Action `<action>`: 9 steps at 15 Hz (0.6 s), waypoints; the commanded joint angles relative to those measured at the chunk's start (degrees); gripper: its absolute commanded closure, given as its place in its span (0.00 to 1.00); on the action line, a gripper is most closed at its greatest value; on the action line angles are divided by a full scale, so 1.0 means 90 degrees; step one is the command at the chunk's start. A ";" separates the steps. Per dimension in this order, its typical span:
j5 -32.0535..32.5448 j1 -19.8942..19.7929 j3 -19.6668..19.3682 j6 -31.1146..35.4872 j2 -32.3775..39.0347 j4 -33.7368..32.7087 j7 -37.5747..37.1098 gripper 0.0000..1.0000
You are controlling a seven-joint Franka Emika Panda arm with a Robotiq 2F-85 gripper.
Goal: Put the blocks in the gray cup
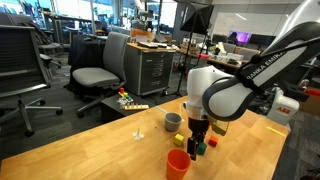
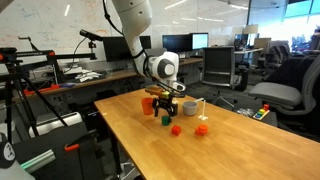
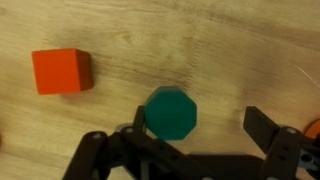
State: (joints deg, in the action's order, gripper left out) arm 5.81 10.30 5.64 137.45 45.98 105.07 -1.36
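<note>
My two fingers reach down beside opposite sides of the green block (image 3: 170, 112), and their ends are near the tabletop. My gripper needs to close on the block now.
In the wrist view a green octagonal block (image 3: 170, 112) lies on the wooden table between my open gripper (image 3: 200, 128) fingers, close to the left finger (image 3: 138, 122). An orange-red cube (image 3: 62, 71) sits apart at the upper left. In both exterior views the gripper (image 1: 197, 148) (image 2: 165, 108) hangs low over the table. The green block (image 2: 165, 122), a red block (image 2: 176, 129) and an orange block (image 2: 201, 128) lie in front of it. The gray cup (image 1: 173, 121) (image 2: 189, 106) stands upright just beside the gripper.
A bright orange-red cup (image 1: 178, 165) (image 2: 148, 103) stands on the table close to the gripper. Office chairs (image 1: 100, 70) and a grey drawer cabinet (image 1: 152, 68) stand beyond the table's edge. Desks with monitors (image 2: 180, 45) fill the background.
</note>
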 commanded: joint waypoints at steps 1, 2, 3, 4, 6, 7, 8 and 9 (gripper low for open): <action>-0.0113 0.0018 -0.0001 -0.0256 -0.0131 -0.0003 -0.0044 0.25; -0.0111 0.0016 -0.0003 -0.0273 -0.0134 -0.0003 -0.0046 0.34; -0.0089 0.0028 -0.0019 -0.0265 -0.0130 -0.0001 -0.0054 0.42; -0.0077 0.0036 -0.0029 -0.0272 -0.0126 -0.0005 -0.0061 0.51; -0.0077 0.0036 -0.0034 -0.0296 -0.0124 -0.0014 -0.0065 0.67; -0.0072 0.0043 -0.0041 -0.0329 -0.0146 -0.0022 -0.0071 0.73; -0.0059 0.0060 -0.0055 -0.0353 -0.0174 -0.0025 -0.0094 0.82; -0.0038 0.0084 -0.0067 -0.0358 -0.0224 -0.0026 -0.0117 0.83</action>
State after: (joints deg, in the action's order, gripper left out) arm 5.81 10.31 5.46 136.26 45.66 105.04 -1.51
